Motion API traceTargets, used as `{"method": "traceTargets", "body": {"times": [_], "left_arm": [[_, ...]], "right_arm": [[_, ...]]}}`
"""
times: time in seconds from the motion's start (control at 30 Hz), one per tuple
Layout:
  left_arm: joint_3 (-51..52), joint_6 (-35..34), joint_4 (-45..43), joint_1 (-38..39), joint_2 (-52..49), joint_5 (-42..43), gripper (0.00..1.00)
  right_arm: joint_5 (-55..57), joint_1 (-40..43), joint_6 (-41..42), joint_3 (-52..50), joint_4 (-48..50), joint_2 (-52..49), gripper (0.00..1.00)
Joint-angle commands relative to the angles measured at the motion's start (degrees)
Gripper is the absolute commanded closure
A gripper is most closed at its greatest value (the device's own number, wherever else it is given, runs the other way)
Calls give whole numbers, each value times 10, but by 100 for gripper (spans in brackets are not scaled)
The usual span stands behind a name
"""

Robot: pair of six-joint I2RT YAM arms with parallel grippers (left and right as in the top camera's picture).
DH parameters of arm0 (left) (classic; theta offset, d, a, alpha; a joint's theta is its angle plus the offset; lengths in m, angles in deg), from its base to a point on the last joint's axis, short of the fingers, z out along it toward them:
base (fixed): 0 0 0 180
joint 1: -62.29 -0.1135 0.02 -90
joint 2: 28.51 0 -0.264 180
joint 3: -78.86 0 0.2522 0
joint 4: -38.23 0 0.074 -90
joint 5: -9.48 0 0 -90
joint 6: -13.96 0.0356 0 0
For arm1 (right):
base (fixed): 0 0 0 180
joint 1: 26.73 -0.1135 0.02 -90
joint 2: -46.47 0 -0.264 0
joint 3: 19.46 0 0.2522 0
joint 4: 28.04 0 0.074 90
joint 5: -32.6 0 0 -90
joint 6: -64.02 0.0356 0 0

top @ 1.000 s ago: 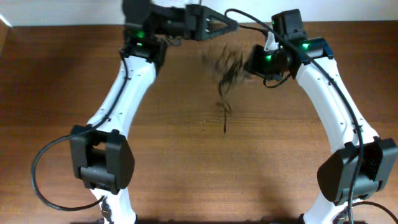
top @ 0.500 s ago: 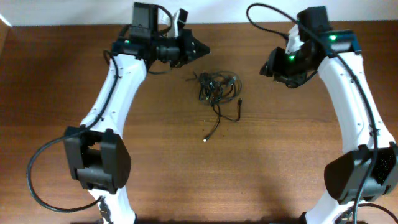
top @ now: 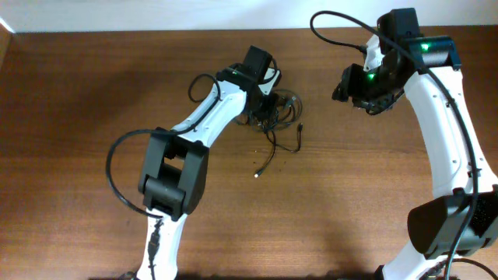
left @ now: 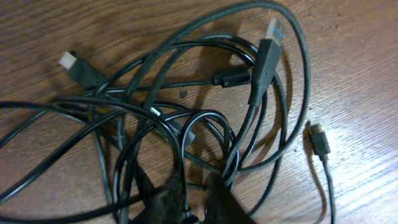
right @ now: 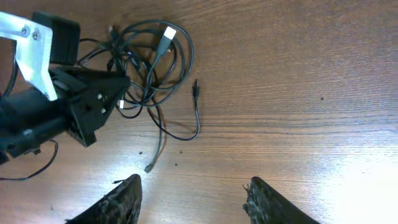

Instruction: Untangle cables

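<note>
The left gripper grabs pieces of cable on its side of the bundle next. That leaves the rest of the bundle free for my right gripper to untangle.
The cables (top: 278, 117) lie as a tangled black bundle at the back middle of the table, with one loose strand ending in a plug (top: 257, 174) nearer the front. My left gripper (top: 263, 107) is down on the bundle's left side. In the left wrist view its fingers (left: 194, 186) are nearly together with strands of the cables (left: 186, 118) between them. My right gripper (top: 348, 84) is raised to the right of the bundle. It is open and empty (right: 193, 190), and the cables (right: 155, 62) lie ahead of it.
The wooden table (top: 93, 155) runs to a pale wall at the back edge. The left arm's white links (top: 194, 124) stretch across the left middle, and the right arm (top: 443, 117) stands along the right side.
Both grippers had the bundle lifted, then it dropped onto the table. My left gripper has swung right and down onto the bundle. My right gripper stays raised and apart.
</note>
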Motion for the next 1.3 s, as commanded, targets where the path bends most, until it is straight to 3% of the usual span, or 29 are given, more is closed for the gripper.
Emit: {"method": "traceTargets", "body": {"times": [0.0, 0.07, 0.13, 0.23, 0.33, 0.47, 0.57, 0.63, 0.73, 0.83, 1.03, 1.13, 1.27], "left_arm": [[-3, 11, -2, -2, -35, -9, 70], [-3, 11, -1, -2, -58, -28, 55], [-3, 11, -1, -2, -64, -44, 48], [-3, 11, -3, -2, -65, -66, 44], [-3, 10, 14, 2, -68, -29, 82], [-5, 10, 74, 2, -66, 70, 100], [-26, 10, 83, -15, -21, 96, 100], [-56, 10, 89, -33, 18, 155, 100], [-106, -25, 91, -76, 83, 375, 100], [-110, -65, 81, -98, 108, 510, 100], [-110, -102, 78, -99, 113, 567, 100], [-110, -119, 66, -100, 113, 596, 100], [-111, -179, -3, -102, 113, 686, 100]], "right_arm": [[14, 1, -4, 10, -2, 10, 44], [14, 1, -9, 10, -2, 10, 44], [14, 1, -9, 10, -4, 10, 43], [14, 1, -9, 10, -4, 10, 43], [13, 0, -9, 10, -5, 10, 43], [13, 0, -9, 10, -9, 10, 43], [12, 0, -9, 10, -9, 10, 43], [-2, 0, -11, 10, -8, 10, 43], [-83, -1, -32, 10, 7, 10, 43], [-131, -16, -32, 10, 49, 10, 43], [-151, -76, 2, 10, 149, 10, 44], [-41, -106, 106, 9, 161, 6, 44], [-34, -129, 184, 8, 195, -21, 44]]}}
